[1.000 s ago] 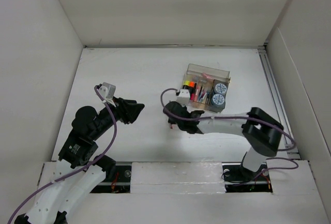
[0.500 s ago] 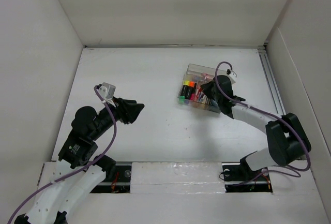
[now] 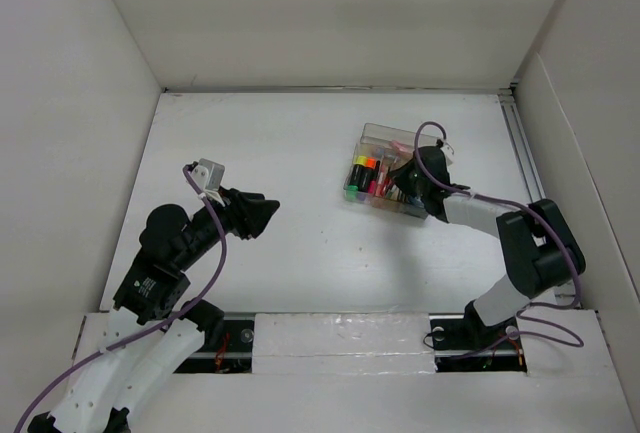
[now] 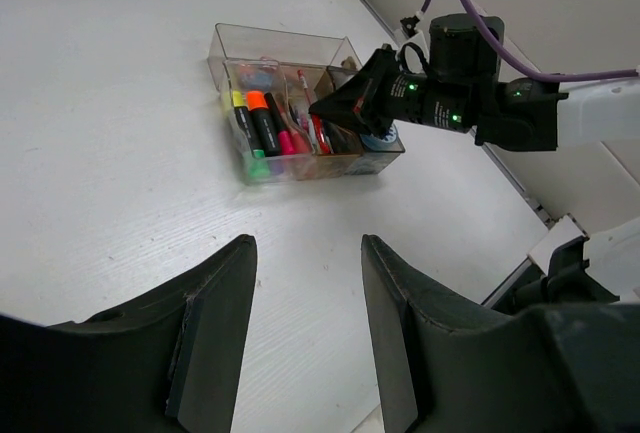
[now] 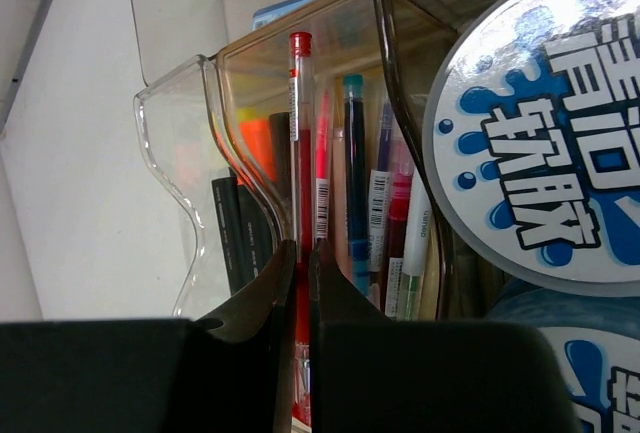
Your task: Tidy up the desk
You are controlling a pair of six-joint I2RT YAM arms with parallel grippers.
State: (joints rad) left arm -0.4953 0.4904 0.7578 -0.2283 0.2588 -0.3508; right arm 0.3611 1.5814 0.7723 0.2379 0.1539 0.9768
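Observation:
My right gripper should open now, because the red pen (image 5: 300, 133) points in among the other pens. The red pen would come to rest next to them in the middle section of the organizer.
The desk (image 3: 280, 143) is a white tabletop between white walls. A clear compartmented organizer (image 3: 385, 136) stands right of centre, also seen in the left wrist view (image 4: 270, 45). My right gripper (image 3: 405, 178) hangs over its middle compartment, shut on a red pen (image 5: 300, 133) whose far end points in among other pens. The right wrist view shows the gripper (image 5: 302, 245) pinching the pen's barrel. My left gripper (image 3: 268, 211) hovers open above the left half of the desk with nothing between its fingers (image 4: 305, 243).
The organizer holds highlighters (image 4: 262, 123) in its left compartment and two round blue-and-white tubs (image 5: 540, 133) in its right one. White walls bound the desk, and a rail (image 3: 525, 153) runs along the right edge.
My right arm swung from the middle of the desk over to the organizer with the pen. The left arm has not moved.

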